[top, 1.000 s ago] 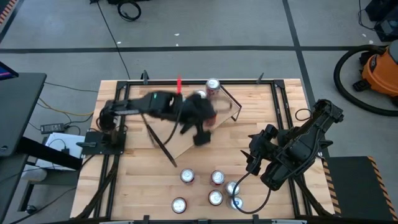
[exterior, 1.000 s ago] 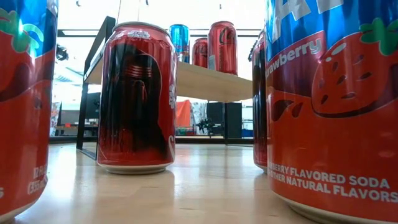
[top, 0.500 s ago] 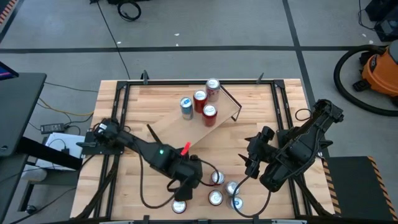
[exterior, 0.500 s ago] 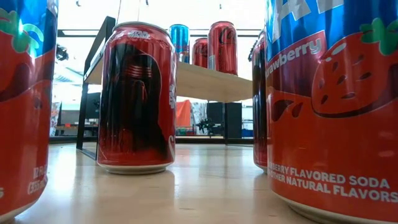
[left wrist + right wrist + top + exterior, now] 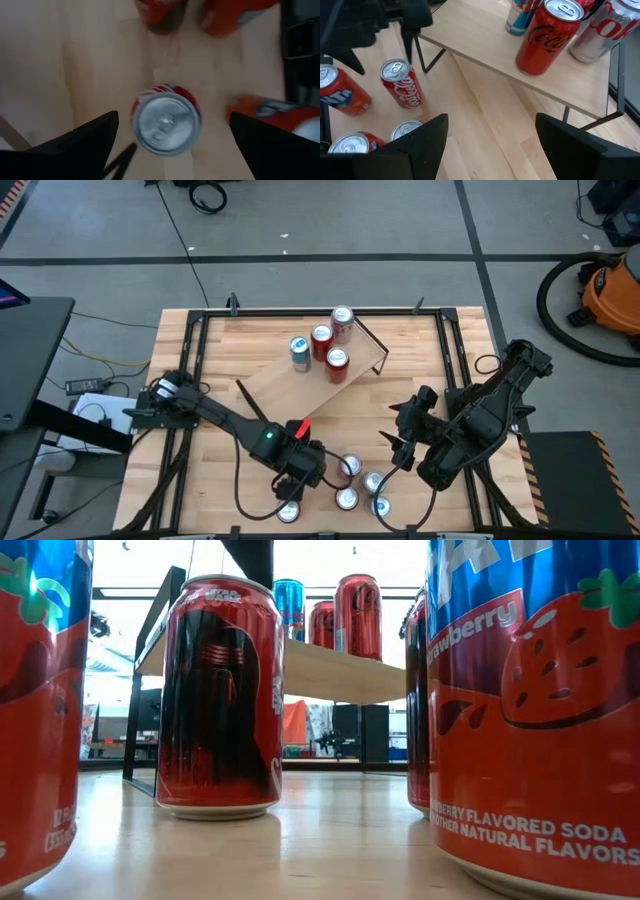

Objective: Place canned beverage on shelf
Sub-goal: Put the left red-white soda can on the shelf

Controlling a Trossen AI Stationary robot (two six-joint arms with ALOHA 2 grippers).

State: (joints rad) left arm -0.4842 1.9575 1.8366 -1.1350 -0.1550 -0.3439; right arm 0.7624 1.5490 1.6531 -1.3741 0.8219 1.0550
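Observation:
The can needs to go on the shelf, so my left gripper should next grab the red can's side beneath its silver top (image 5: 162, 89).
The shelf (image 5: 300, 385), a light-wood board on black wire legs, stands slanted at the table's middle with several cans on it (image 5: 321, 340). Several more cans stand near the table's front edge (image 5: 347, 498). My left gripper (image 5: 173, 117) is open above one red can (image 5: 166, 120), one finger on either side of its silver top, touching nothing. In the low view a dark finger (image 5: 250, 555) shows just above this can (image 5: 218, 695). My right gripper (image 5: 491, 120) is open and empty at the right (image 5: 403, 435), facing the shelf (image 5: 520, 65).
Cans stand close beside the one under my left gripper: two orange-and-blue ones (image 5: 265, 107) and others (image 5: 373, 480) toward the right. Black frame rails (image 5: 455, 370) run along the tabletop's sides. Bare wood lies between the shelf and the front cans (image 5: 485, 125).
My left gripper has swung from over the shelf toward the table's near edge and come down over the front cans; its finger now shows above the dark red can in the low view. The cans have stayed in place.

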